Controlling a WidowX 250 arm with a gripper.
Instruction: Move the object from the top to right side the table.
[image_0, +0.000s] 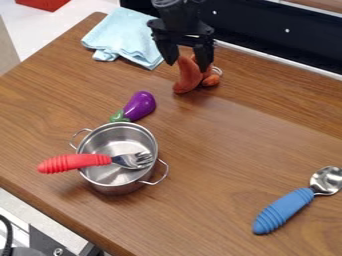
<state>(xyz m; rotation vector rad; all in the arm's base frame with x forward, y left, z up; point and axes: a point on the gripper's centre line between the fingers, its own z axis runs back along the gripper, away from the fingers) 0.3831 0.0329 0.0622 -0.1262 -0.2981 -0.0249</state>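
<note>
My gripper needs to move the orange-red object to the right side of the table, so it should grab the object by its curved part next.
The black gripper (188, 66) hangs near the table's top edge, its two fingers spread apart. Just below and between them is an orange-brown soft object (188, 76), with a curved part at the left and a smaller lumpy part at the right. The right fingertip overlaps the object's upper right part; whether they touch I cannot tell. The object's lower end appears to rest on the wooden table (247, 135).
A light blue cloth (123, 37) lies left of the gripper. A purple eggplant (139, 105) is beside a metal pot (117, 185) holding a red-handled fork (73, 163). A blue-handled spoon (284, 211) lies at lower right. A dark panel (267, 30) borders the table's back.
</note>
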